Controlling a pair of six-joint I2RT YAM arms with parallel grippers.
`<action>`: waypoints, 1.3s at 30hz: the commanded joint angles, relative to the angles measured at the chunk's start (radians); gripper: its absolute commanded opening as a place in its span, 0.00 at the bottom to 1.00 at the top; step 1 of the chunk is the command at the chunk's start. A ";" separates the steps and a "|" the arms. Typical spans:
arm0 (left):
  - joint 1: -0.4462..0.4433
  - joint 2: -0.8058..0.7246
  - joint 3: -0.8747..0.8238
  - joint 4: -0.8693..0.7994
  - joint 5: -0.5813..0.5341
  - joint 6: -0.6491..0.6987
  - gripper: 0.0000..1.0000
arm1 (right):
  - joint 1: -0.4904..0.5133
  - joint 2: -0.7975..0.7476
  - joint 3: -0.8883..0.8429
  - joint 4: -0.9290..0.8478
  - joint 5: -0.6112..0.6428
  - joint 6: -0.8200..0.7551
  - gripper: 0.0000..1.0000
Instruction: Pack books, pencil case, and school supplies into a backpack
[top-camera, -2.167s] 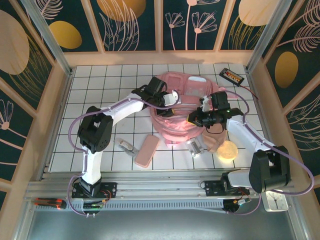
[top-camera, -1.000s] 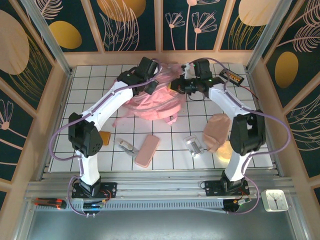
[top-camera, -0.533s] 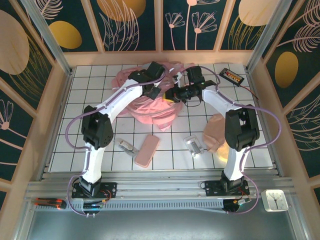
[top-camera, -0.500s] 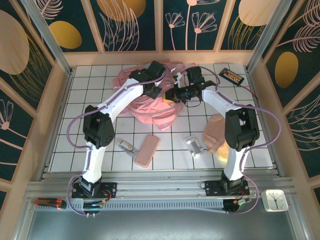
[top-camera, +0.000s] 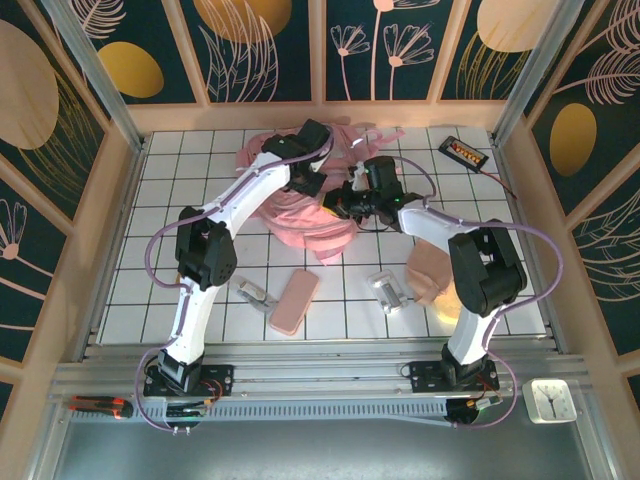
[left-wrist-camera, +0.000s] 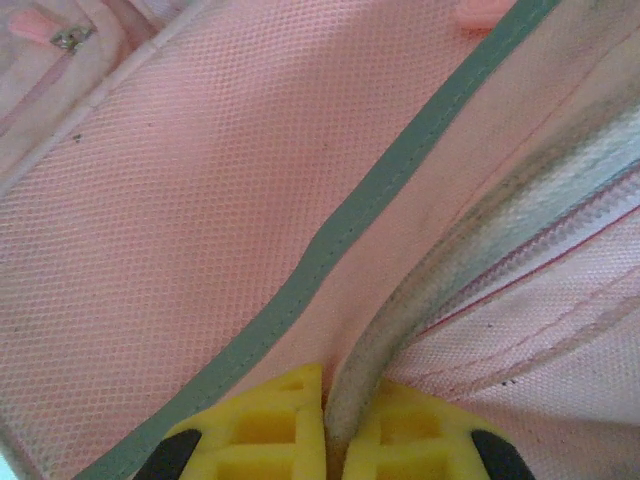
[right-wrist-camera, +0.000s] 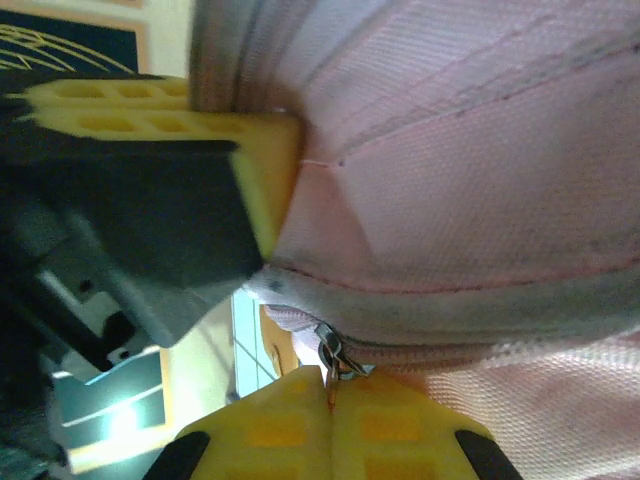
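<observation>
The metal zip pull needs to go about 8 cm farther to my left and about 2 cm back toward my base with my right gripper. Some of the zip is still left beyond the pull toward my left gripper, so the pull would stop short if I let go now.
The pink backpack (top-camera: 305, 222) lies bunched at the back middle of the table, both arms reaching into it. My left gripper (left-wrist-camera: 335, 425) is shut on the greyish piped rim (left-wrist-camera: 430, 290) of its opening; from above, the left gripper (top-camera: 308, 182) sits on the bag's top. My right gripper (right-wrist-camera: 331, 400) is shut on the metal zip pull (right-wrist-camera: 333, 358), close beside the left finger (right-wrist-camera: 160, 112); from above, the right gripper (top-camera: 340, 200) is just right of the left one. The pencil case (top-camera: 293, 302) lies near the front. Silver clip pieces (top-camera: 253, 293) (top-camera: 388, 291) flank it. The books are out of view.
A tan rounded pouch (top-camera: 430, 265) lies at the right under the right arm. A black slab with an orange label (top-camera: 465, 152) sits at the back right corner. Wooden walls close in the tiled table (top-camera: 160, 200) on three sides.
The right gripper has slid left and towards the front along the bag with the zip pull. The left gripper shifted slightly right, and the backpack has bunched and moved under them.
</observation>
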 joint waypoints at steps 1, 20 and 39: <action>0.000 0.001 0.084 0.197 0.040 -0.129 0.00 | 0.132 -0.062 0.041 -0.011 0.003 0.033 0.00; -0.013 -0.023 0.089 0.191 0.172 -0.198 0.00 | 0.253 0.017 0.114 0.083 -0.083 -0.136 0.00; -0.011 -0.049 0.065 0.206 0.184 -0.176 0.00 | 0.220 -0.004 0.004 0.165 -0.201 0.022 0.43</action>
